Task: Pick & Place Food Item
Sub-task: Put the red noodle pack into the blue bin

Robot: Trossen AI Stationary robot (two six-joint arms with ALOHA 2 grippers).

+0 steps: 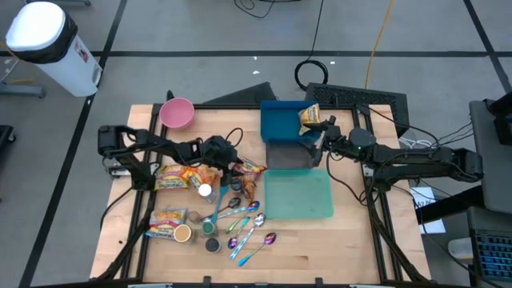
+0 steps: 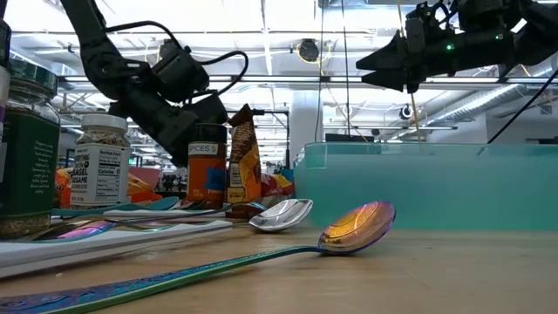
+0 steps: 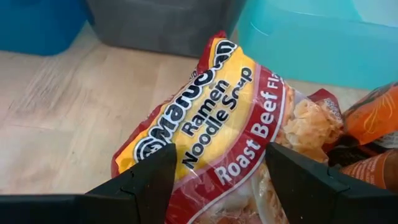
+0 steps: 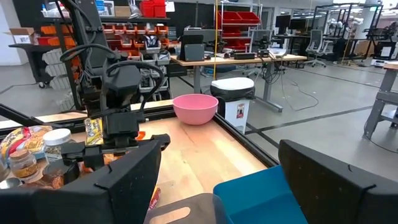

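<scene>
My left gripper should close on the ramen noodle packet [image 3: 205,109] now, because my fingers reach down on both sides of the packet's red Roast Beef band [image 3: 233,160].
A yellow-and-red ramen noodle packet [image 3: 211,124] lies flat on the wooden table near the grey bin; it also shows in the high view [image 1: 253,168]. My left gripper [image 3: 221,180] is open, slanting down over it from the table's left, one finger on each side of its near end; it also shows in the high view [image 1: 230,158]. My right gripper [image 1: 318,142] is open and empty, raised above the bins; its fingers show in the right wrist view [image 4: 221,149]. Another ramen packet [image 1: 310,117] lies in the blue bin [image 1: 280,120]. My left gripper's open fingers [image 3: 143,183] stand on either side of the packet's near end [image 3: 186,155]. I cannot tell whether they touch it. The packet lies flat on the table.
A grey bin [image 1: 288,156] and a teal tray [image 1: 298,196] stand right of the packet. More snack packets [image 1: 172,178], spice jars [image 1: 204,190] and several spoons [image 1: 248,228] crowd the table's left half. A pink bowl [image 1: 177,113] stands at the far left.
</scene>
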